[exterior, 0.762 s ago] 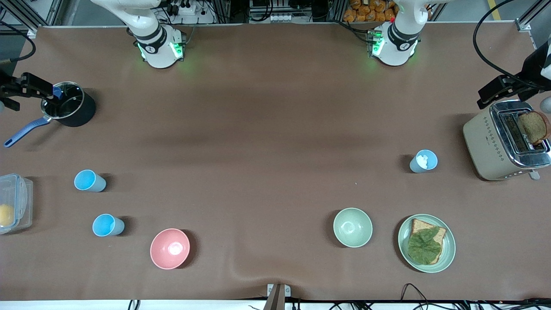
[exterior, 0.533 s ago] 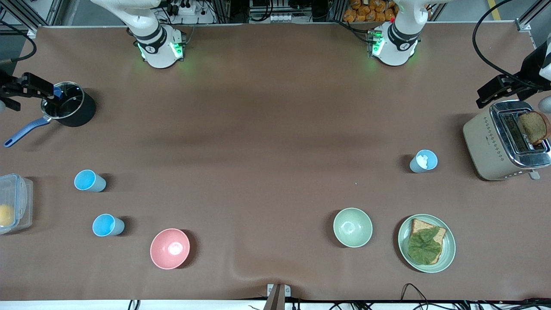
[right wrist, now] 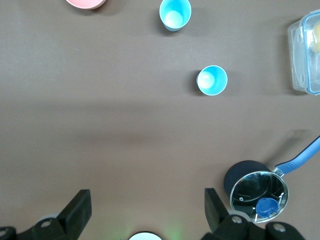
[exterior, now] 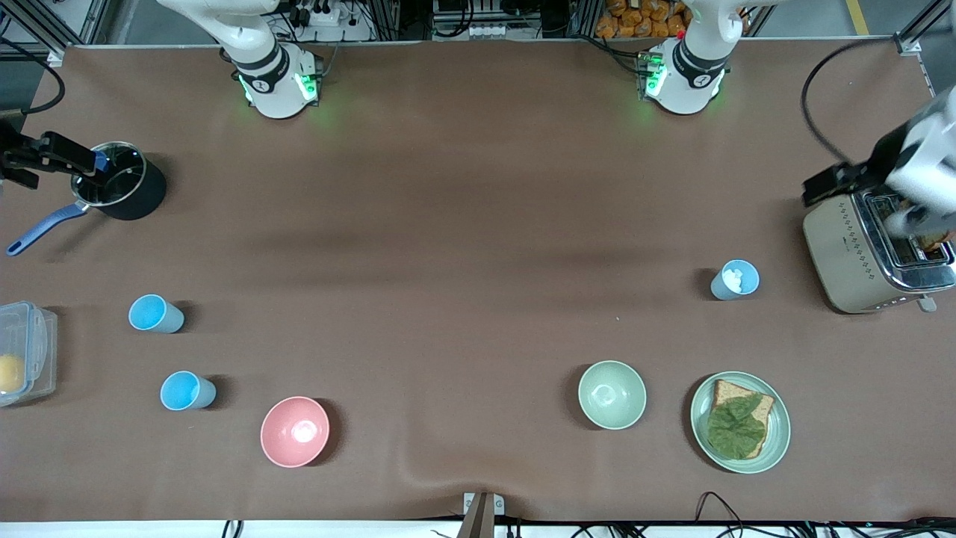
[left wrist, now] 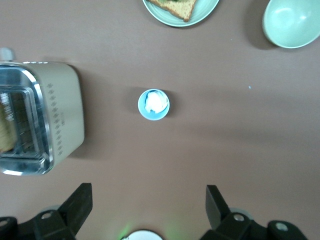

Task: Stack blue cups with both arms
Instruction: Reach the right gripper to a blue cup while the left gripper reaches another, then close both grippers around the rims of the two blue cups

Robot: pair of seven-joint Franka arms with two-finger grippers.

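Note:
My left gripper grabs the cup with white bits by its rim [exterior: 735, 261] [left wrist: 153, 90] next, to stack the blue cups.
Two empty blue cups stand toward the right arm's end of the table, one [exterior: 155, 313] [right wrist: 212, 80] farther from the front camera than the other [exterior: 187, 391] [right wrist: 175, 13]. A third blue cup [exterior: 735, 280] [left wrist: 153, 104] with white bits inside stands beside the toaster [exterior: 874, 250]. My left gripper [exterior: 836, 183] [left wrist: 148, 200] is open and empty, high over the toaster. My right gripper [exterior: 52, 153] [right wrist: 145, 202] is open and empty, high over the table edge beside the black pot [exterior: 119, 190].
A pink bowl [exterior: 295, 431] sits beside the nearer empty cup. A pale green bowl [exterior: 612, 394] and a green plate [exterior: 777, 441] with bread and lettuce sit nearer than the third cup. A clear plastic box [exterior: 22, 351] lies at the right arm's end.
The left arm has lowered over the toaster and now covers the toast in it. The right gripper has shifted slightly. The cups have not moved.

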